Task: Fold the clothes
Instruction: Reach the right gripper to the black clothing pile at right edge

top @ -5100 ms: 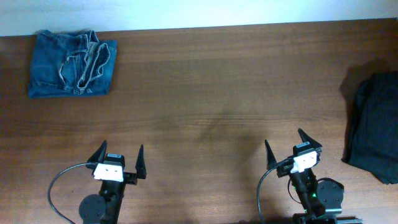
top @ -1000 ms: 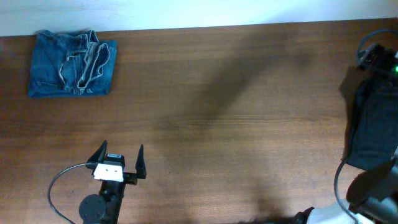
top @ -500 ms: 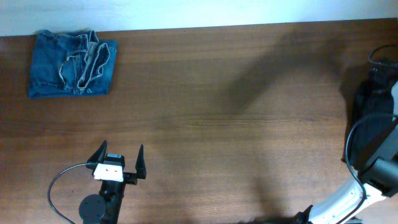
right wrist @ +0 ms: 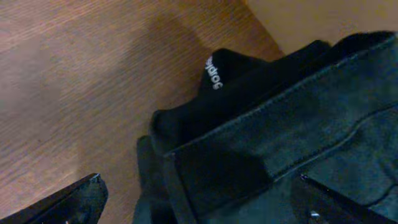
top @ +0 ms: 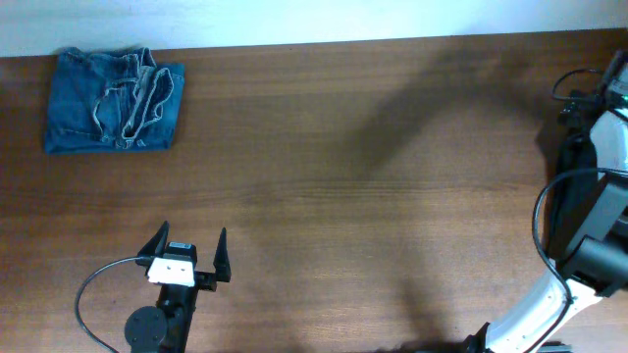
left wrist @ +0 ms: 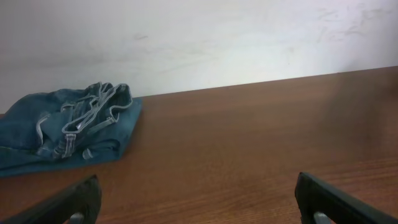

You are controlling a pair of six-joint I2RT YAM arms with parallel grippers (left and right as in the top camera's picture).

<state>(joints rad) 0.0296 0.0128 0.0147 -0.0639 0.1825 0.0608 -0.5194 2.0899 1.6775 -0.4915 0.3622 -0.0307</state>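
Note:
My right gripper grabs the top black clothes' stitched edge facing the open table next, to fold them while the rest trails out.
Folded faded blue jeans (top: pixel 113 101) lie at the table's far left corner and show ahead-left in the left wrist view (left wrist: pixel 68 127). My left gripper (top: pixel 189 243) (left wrist: pixel 198 186) rests near the front edge, open and empty, far from them. A pile of black clothes (top: pixel 569 157) sits at the right edge, largely covered by my right arm (top: pixel 608 157). In the right wrist view the black clothes (right wrist: pixel 298 124) fill the lower right part, with a small white-lettered label (right wrist: pixel 213 71). My right gripper (right wrist: pixel 199 190) hovers open just above the pile, holding nothing.
The brown wooden table (top: pixel 334 176) runs to a pale wall at the back. Its right edge (right wrist: pixel 261 28) lies beside the black pile, with beige floor beyond. A cable (top: pixel 538 221) loops off the right arm.
The right arm has swung from the front of the table out to the right edge and shifted over the black pile. The left arm and the jeans have not moved.

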